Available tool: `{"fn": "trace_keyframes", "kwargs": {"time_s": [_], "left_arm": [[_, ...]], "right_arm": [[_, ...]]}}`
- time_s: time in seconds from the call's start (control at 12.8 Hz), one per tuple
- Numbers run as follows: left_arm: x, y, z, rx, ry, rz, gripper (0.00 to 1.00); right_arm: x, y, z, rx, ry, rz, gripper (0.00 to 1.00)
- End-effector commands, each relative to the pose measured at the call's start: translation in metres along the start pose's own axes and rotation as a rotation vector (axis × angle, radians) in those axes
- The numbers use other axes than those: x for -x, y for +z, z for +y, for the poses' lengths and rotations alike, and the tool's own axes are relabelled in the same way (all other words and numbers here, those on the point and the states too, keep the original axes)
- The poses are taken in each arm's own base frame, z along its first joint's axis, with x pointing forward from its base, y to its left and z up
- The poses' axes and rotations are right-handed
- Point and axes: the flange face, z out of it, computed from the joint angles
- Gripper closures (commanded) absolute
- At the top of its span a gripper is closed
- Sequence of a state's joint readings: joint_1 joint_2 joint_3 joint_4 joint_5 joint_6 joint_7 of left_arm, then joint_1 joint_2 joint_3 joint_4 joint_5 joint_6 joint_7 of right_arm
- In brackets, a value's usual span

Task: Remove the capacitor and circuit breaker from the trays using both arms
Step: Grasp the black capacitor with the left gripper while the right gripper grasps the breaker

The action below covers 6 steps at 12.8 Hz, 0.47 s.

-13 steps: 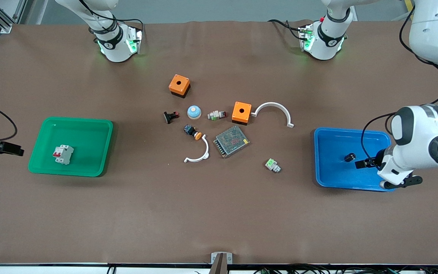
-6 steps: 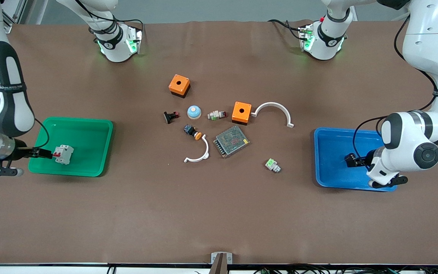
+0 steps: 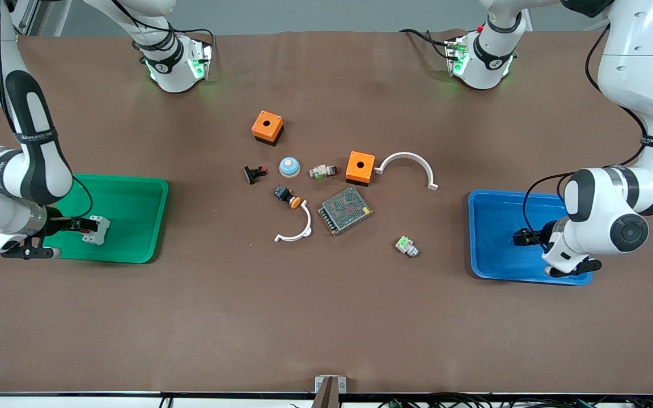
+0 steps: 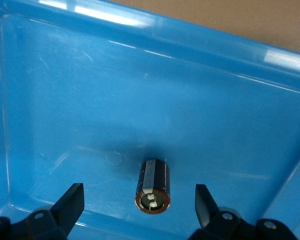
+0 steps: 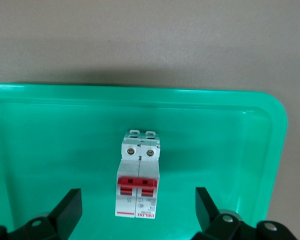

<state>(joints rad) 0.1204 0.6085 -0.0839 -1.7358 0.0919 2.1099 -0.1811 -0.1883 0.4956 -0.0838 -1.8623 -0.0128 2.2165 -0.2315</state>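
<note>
My right gripper takes hold of the circuit breaker by its red-switch end (image 5: 137, 195) next, to lift it out of the green tray.
The capacitor (image 4: 153, 187), a stubby black cylinder with a lighter end, lies on its side in the blue tray (image 4: 140, 75). My left gripper (image 4: 137, 196) hangs open just over it, one finger on each side, not touching. In the front view this gripper (image 3: 522, 237) hides the capacitor. The breaker (image 5: 139, 175), a white block with red switches, lies flat in the green tray (image 5: 215, 150). My right gripper (image 5: 138, 197) stands open around its near end, with gaps on both sides. The front view shows the breaker (image 3: 100, 230) beside that gripper (image 3: 81, 225).
Between the green tray (image 3: 117, 180) and the blue tray (image 3: 496, 195) lie two orange boxes (image 3: 267, 127) (image 3: 360, 166), a blue dome (image 3: 289, 166), a black-red clip (image 3: 254, 173), a push-button (image 3: 287, 196), a metal grille box (image 3: 344, 210), two white arcs (image 3: 408, 164) (image 3: 295, 226) and a green-topped part (image 3: 406, 246).
Both arms have swung in from the table's ends. The right gripper came over the green tray up to the breaker. The left gripper came down over the capacitor in the blue tray.
</note>
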Motion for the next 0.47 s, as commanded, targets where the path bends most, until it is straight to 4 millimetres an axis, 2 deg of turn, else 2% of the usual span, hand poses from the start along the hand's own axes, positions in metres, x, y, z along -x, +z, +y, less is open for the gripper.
{"fn": "trace_keyframes", "kwargs": {"time_s": [0.0,0.24,0.31,0.39], "left_arm": [[0.0005,0.0056,-0.0005,0.014,-0.018,-0.006,0.10],[0.0000,0.0118,-0.0002,0.014,-0.018,-0.015,0.17],[0.0000,0.0128,-0.0001,0.013,-0.018,-0.016,0.19],[0.0003,0.0135,-0.0002,0.014,-0.018,-0.018,0.19]], "right_arm": [[-0.0053,0.0257,-0.0057,-0.010,-0.015,0.018,0.00],[-0.0039,0.0322,0.0006,-0.013,-0.005,0.008,0.03],[-0.0031,0.0325,0.0033,-0.015,-0.001,0.007,0.07],[-0.0023,0.0332,0.0031,-0.016,0.000,0.000,0.21]]}}
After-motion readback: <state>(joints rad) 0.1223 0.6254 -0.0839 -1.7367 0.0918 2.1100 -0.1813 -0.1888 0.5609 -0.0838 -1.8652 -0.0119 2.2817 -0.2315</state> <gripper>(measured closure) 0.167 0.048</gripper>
